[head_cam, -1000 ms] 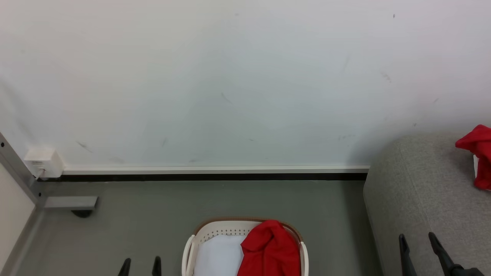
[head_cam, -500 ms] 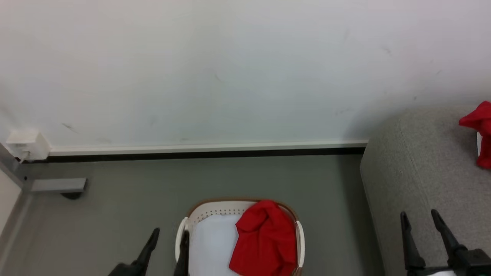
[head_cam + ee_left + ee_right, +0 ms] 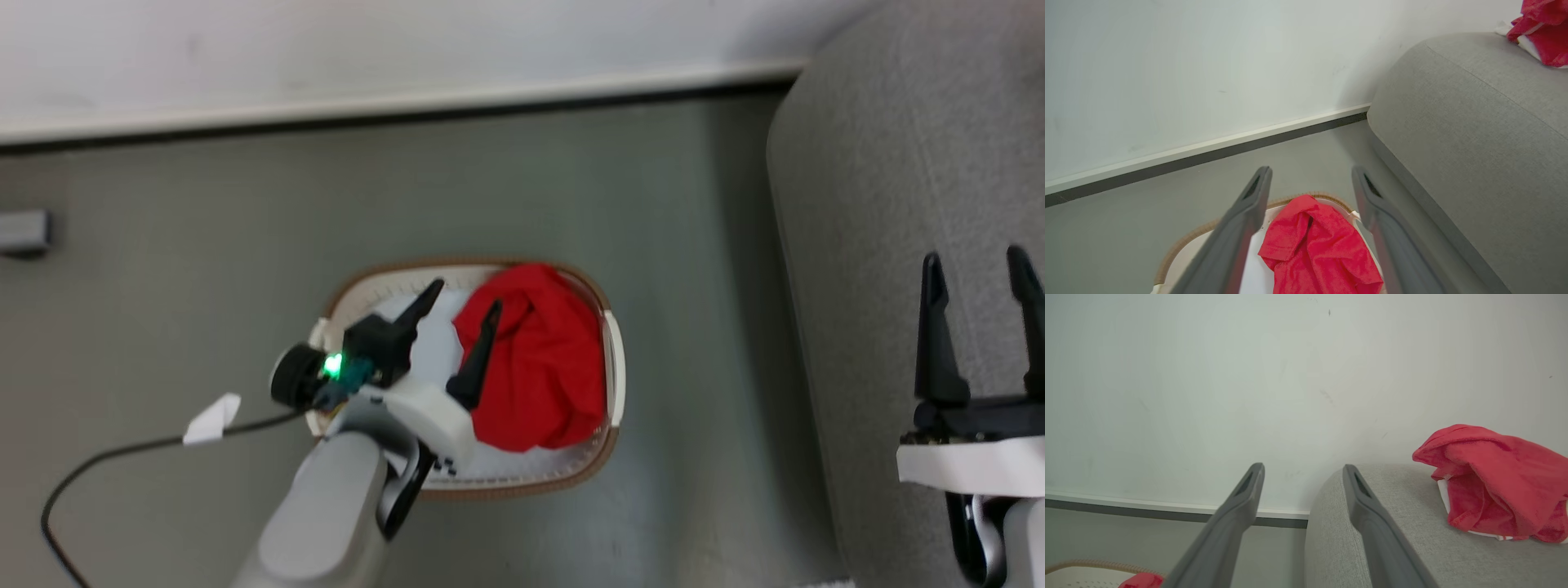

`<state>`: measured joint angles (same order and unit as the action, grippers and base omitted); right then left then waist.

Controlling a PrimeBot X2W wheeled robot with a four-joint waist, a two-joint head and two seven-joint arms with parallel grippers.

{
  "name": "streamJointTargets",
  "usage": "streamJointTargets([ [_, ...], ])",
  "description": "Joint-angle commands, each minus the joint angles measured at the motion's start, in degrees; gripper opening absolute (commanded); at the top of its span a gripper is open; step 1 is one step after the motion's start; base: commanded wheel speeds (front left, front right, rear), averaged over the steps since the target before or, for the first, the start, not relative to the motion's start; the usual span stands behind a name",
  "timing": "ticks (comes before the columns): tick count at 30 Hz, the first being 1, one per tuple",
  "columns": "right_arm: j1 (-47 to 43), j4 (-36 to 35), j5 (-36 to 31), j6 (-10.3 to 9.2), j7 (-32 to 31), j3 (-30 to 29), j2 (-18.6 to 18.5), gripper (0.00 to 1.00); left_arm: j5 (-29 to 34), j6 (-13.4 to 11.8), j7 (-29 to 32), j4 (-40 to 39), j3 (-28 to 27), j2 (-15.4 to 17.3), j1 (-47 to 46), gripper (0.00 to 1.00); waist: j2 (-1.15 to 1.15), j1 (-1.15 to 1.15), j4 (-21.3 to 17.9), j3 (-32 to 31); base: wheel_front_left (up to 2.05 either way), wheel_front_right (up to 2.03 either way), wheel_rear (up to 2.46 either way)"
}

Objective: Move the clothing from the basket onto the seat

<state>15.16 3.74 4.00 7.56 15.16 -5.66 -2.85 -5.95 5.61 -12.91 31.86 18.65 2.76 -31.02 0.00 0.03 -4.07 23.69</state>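
Note:
I will next have my left gripper grab the clothing by its crumpled folds, so it can go from the basket (image 3: 522,487) onto the grey seat (image 3: 865,204).
A cream basket (image 3: 522,487) with a brown rim stands on the floor, left of the grey seat (image 3: 865,204). One piece of red clothing (image 3: 539,359) lies crumpled in the basket's right half, leaving the pale bottom bare on the left. My left gripper (image 3: 465,296) hovers open over the basket, one fingertip above the garment's left edge, holding nothing. In the left wrist view the red garment (image 3: 1314,245) lies between and below the spread fingers. My right gripper (image 3: 973,257) stands open and empty over the seat. A second red garment (image 3: 1494,477) with white trim rests on the seat (image 3: 1437,555).
A white wall with a pale baseboard (image 3: 408,104) runs behind the basket, above grey floor (image 3: 204,269). A black cable with a white tag (image 3: 212,416) trails left from my left wrist. A grey metal bracket (image 3: 24,231) sits at the far left.
The head camera has tipped down, so the whole picture shifted. My left arm has reached in over the basket, fingers still spread. The right gripper stays open above the seat.

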Motion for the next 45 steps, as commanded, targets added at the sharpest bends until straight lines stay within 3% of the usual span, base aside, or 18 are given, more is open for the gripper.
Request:
streamJointTargets([
  [1, 2.1, -1.7, -0.6, -0.14, 0.0, -0.2, -0.1, 1.00, -2.0, 0.2, 0.8, 2.5, 1.3, 0.3, -4.0, 1.00, 0.00, -0.03, -2.7, 10.1, 0.00, 0.00, 0.00],
  [6, 4.3, -6.1, -2.3, -0.14, 0.0, 0.3, -0.1, 1.00, -9.4, -0.8, 4.0, 8.5, 6.5, 0.3, -13.1, 1.00, 0.00, -0.03, -3.0, 16.2, 0.00, 0.00, 0.00],
  [8, 4.7, -7.6, -2.9, -0.14, 0.0, 0.5, -0.1, 1.00, -13.4, -3.3, 5.6, 10.6, 7.7, 0.3, -15.8, 1.00, 0.00, -0.03, -3.0, 18.0, 0.00, 0.00, 0.00],
  [12, 5.0, -9.7, -3.6, -0.14, 0.0, 0.8, -0.1, 1.00, -20.0, -5.9, 7.8, 12.8, 13.1, 0.3, -20.7, 1.00, 0.00, -0.03, -2.9, 20.5, 0.00, 0.00, 0.00],
  [22, 5.2, -10.9, -3.6, -0.14, 0.0, 2.0, -0.1, 1.00, -32.3, -11.0, 10.5, 15.7, 24.9, 0.3, -27.3, 1.00, 0.00, -0.03, -3.6, 23.5, 0.00, 0.00, 0.00],
  [32, 4.8, -12.1, -3.0, -0.14, 0.0, 1.7, -0.1, 1.00, -37.7, -12.3, 8.1, 21.0, 30.3, 0.3, -32.4, 1.00, 0.00, -0.03, -5.2, 27.3, 0.00, 0.00, 0.00],
  [40, 4.3, -12.5, -3.5, -0.14, 0.0, 1.7, -0.1, 1.00, -40.9, -11.7, 5.9, 23.1, 33.1, 0.3, -34.8, 1.00, 0.00, -0.03, -5.5, 29.1, 0.00, 0.00, 0.00],
  [41, 4.3, -12.6, -3.5, -0.14, 0.0, 1.8, -0.1, 1.00, -41.1, -11.5, 5.6, 23.3, 33.8, 0.3, -34.9, 0.35, 0.00, -0.03, -5.6, 29.2, 0.00, 0.00, 0.00],
  [42, 4.4, -12.6, -3.5, -0.14, 0.0, 1.9, -0.1, 1.00, -41.1, -11.3, 4.9, 23.4, 34.5, 0.3, -35.2, 0.00, 0.00, -0.03, -5.7, 29.3, 0.00, 0.00, 0.00],
  [45, 4.8, -12.3, -3.7, -0.14, 0.0, 1.7, -0.1, 1.00, -42.2, -10.4, 3.2, 23.6, 36.2, 0.3, -35.5, 0.00, 0.00, -0.03, -5.7, 29.1, 0.00, 0.00, 0.00],
])
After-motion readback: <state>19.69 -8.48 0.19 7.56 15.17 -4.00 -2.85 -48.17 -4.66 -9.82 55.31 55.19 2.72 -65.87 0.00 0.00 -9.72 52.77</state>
